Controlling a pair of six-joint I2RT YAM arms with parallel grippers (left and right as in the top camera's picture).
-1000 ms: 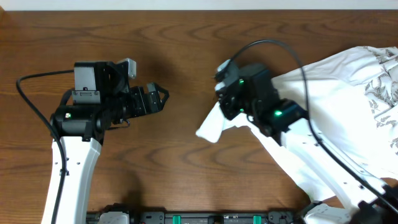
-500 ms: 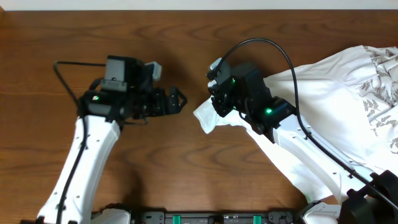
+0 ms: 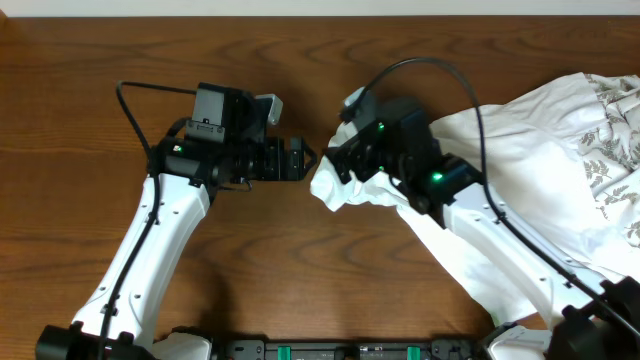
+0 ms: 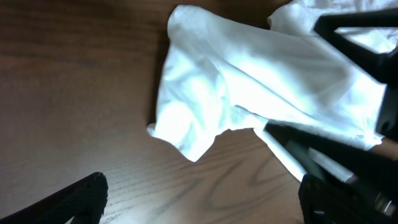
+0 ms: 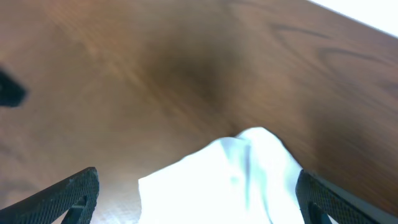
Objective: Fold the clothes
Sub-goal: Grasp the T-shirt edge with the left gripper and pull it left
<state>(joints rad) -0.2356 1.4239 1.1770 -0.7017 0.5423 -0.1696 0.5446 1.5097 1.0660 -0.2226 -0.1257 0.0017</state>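
Observation:
The left gripper grabs the white T-shirt by its drawn-out corner [image 3: 328, 187] [image 4: 185, 132] next, so that it can pull the shirt to the left.
The clothes [image 3: 540, 170] are a white T-shirt spread over the right of the table, with one corner [image 3: 335, 190] drawn out toward the middle. My right gripper [image 3: 335, 162] hovers over that corner, open. In the right wrist view the white cloth [image 5: 230, 180] lies loose between the widely parted fingertips [image 5: 68, 196]. My left gripper [image 3: 303, 160] is open too and faces the corner from the left, a short gap away. In the left wrist view the cloth corner [image 4: 211, 93] lies ahead of the gripper [image 4: 205, 205], on bare wood.
A grey leaf print [image 3: 610, 150] marks the shirt near the right edge. Black cables [image 3: 440, 70] loop above both arms. The table's far edge [image 3: 300, 14] runs along the top. The arm bases [image 3: 300, 350] sit at the front edge.
The right gripper dragged the cloth corner leftward, then opened and let it go. The left arm swung right, up to the corner.

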